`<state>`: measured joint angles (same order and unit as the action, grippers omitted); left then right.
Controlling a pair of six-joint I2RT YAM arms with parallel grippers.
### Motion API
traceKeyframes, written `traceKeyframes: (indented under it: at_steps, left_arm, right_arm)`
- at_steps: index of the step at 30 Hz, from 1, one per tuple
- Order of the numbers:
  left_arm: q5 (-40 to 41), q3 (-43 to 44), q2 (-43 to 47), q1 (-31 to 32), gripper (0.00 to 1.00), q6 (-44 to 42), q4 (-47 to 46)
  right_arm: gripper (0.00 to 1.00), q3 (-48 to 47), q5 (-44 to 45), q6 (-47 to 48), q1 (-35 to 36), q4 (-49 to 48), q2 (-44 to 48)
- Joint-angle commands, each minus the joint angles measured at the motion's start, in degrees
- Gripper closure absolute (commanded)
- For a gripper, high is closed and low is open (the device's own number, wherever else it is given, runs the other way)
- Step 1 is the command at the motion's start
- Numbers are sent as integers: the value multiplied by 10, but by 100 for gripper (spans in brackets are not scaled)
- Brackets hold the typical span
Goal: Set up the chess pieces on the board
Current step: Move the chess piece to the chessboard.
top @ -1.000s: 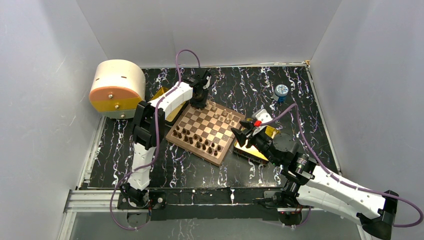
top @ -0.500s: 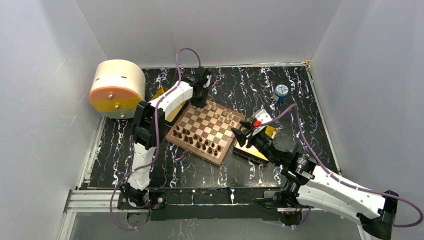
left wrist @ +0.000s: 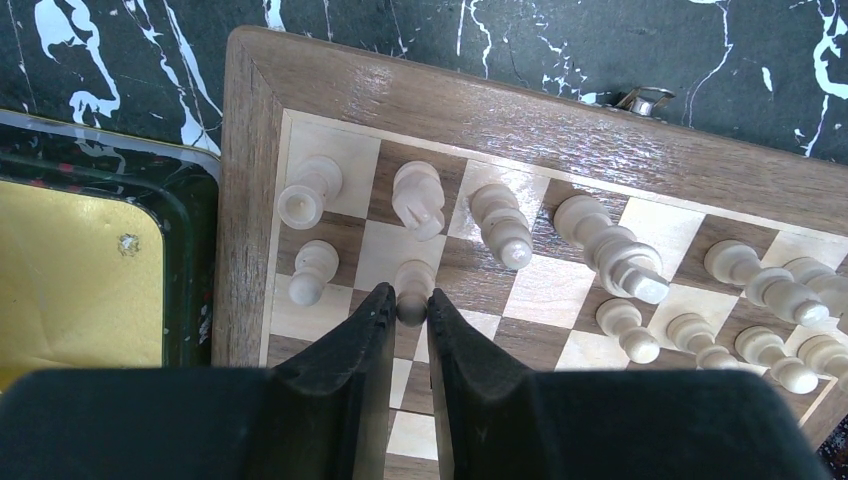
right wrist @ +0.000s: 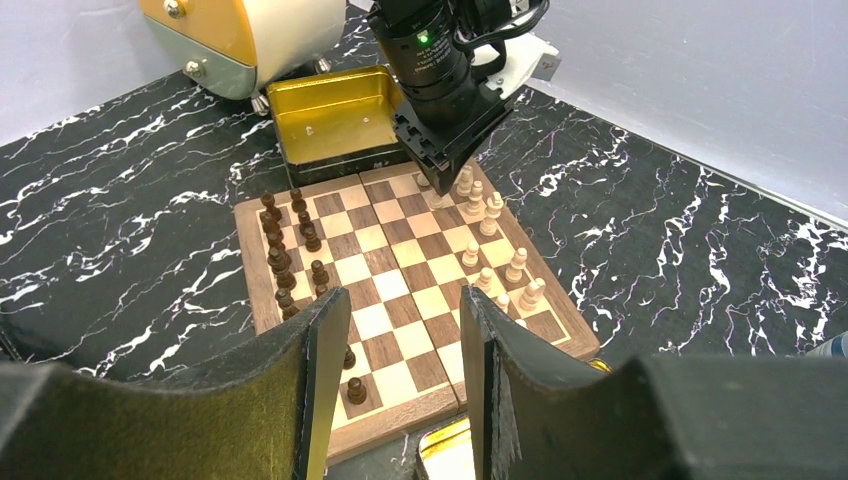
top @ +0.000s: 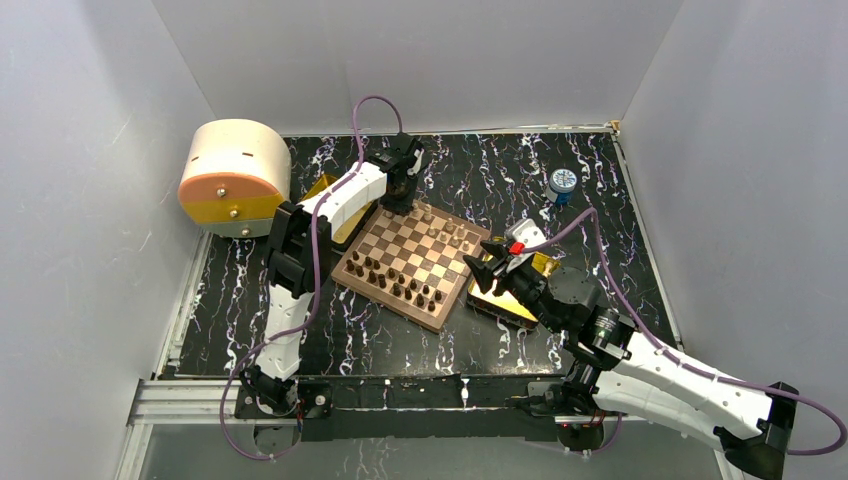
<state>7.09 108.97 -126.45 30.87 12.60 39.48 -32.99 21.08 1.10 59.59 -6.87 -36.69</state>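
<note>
My left gripper releases the light pawn now, since the pawn's base is over its light square and the pawn would end upright there.
The board [top: 405, 250] lies in the middle of the table, with dark chess pieces [top: 390, 280] along its near side and light chess pieces [top: 450, 232] along its far side. My left gripper [top: 400, 197] hangs over the far left corner. In the left wrist view it [left wrist: 410, 302] is shut on the head of a light pawn [left wrist: 413, 275] that stands in the second row, beside another pawn [left wrist: 310, 272]. My right gripper [top: 484, 262] hovers open at the board's right edge; in its own view the fingers [right wrist: 400, 310] have nothing between them.
A gold tray [top: 325, 192] sits left of the board, seen close in the left wrist view [left wrist: 80, 280]. A second gold tray [top: 512, 300] lies under the right arm. A cream and orange drum [top: 232, 175] stands at far left, and a small blue-capped item [top: 562, 183] at far right.
The left jaws have closed a little tighter on the pawn. Neither arm has visibly moved otherwise.
</note>
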Motion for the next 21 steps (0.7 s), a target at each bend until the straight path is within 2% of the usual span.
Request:
traceKeyframes:
  at_steps: [1,16,21]
  left_arm:
    - [16,12,0,2,83,-4,10]
    - [23,17,-5,2,84,-11,10]
    - [16,23,-3,2,78,-13,11]
  right_arm:
    - [47,-14,9,6,-2,-19,12]
    - [46,-10,12,4,-1,-14,17]
    - [46,-5,13,1,-1,-16,18]
